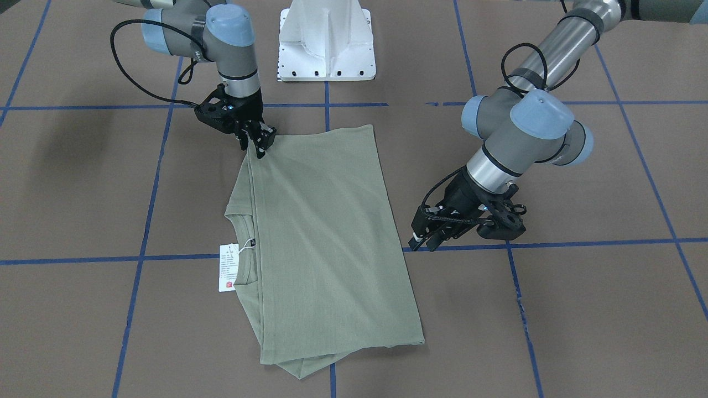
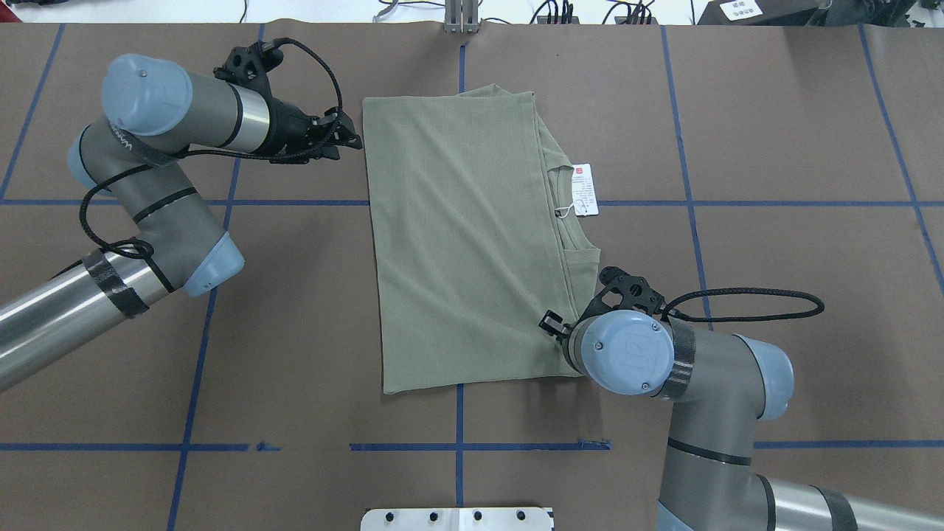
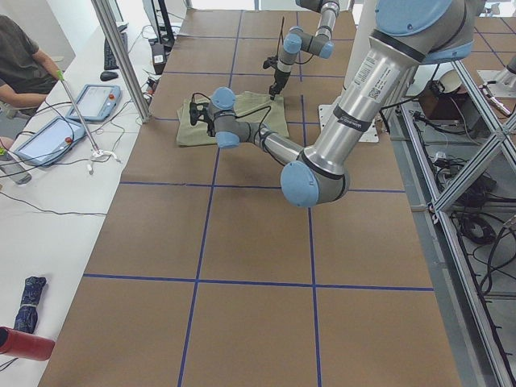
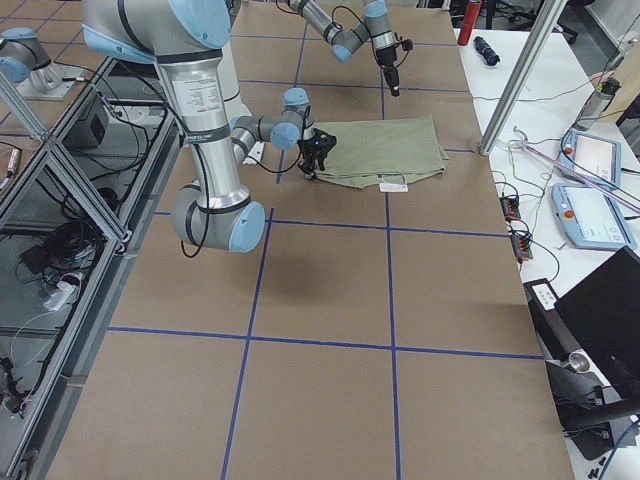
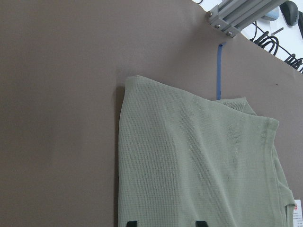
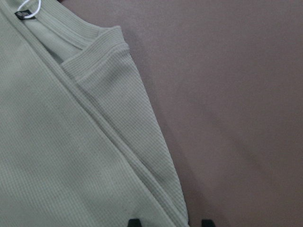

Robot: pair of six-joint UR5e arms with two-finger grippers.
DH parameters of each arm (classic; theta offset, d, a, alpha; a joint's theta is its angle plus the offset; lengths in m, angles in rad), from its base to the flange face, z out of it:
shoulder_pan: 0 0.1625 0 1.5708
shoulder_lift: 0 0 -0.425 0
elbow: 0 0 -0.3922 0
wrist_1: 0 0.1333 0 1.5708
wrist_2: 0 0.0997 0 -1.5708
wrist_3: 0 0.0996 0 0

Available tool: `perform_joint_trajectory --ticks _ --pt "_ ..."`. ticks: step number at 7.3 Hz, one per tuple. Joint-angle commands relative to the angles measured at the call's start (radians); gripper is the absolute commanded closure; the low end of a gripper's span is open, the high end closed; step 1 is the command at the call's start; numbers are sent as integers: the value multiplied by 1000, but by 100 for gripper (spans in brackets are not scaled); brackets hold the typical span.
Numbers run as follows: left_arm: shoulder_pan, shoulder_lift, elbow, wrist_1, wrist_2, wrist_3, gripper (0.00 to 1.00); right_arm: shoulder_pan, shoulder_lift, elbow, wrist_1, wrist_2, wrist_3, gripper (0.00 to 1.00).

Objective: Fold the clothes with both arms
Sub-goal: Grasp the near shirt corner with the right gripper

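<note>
The shirt is to be folded neatly, so the robot's right gripper should next grab its layered corner at the folded edge.
The sage-green shirt lies flat on the table, folded into a long rectangle. Its neckline and white hang tag point to my right; it also shows in the overhead view. My left gripper is open and empty, just off the shirt's far left corner. In the left wrist view the shirt lies below the spread fingertips. My right gripper is open, low over the shirt's near right corner. In the right wrist view the folded edge lies between the spread fingertips.
The brown table carries a grid of blue tape lines. The white pedestal base stands at the near edge. A side table with tablets and an operator runs along the far side.
</note>
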Motion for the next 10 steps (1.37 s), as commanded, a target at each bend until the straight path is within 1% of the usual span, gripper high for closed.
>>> perform_joint_trajectory --ticks 1,5,6,7,8,9,10 --pt "0 1 0 0 0 0 49 -1 1 -8 1 0 -1 99" --pt "0 1 -3 0 0 -2 49 14 5 17 -5 11 -6 100" --pt "0 10 -20 0 0 -3 49 16 5 47 -41 11 -4 100" --pt "12 63 -94 2 -1 -61 49 13 4 84 -99 9 -3 100" --pt "73 138 -198 2 12 -169 49 8 -11 130 -112 9 -1 100" --pt "160 183 -291 15 100 -308 49 -1 -20 142 -112 9 3 100" --pt "261 211 -357 82 215 -357 49 -7 -22 152 -112 8 5 100"
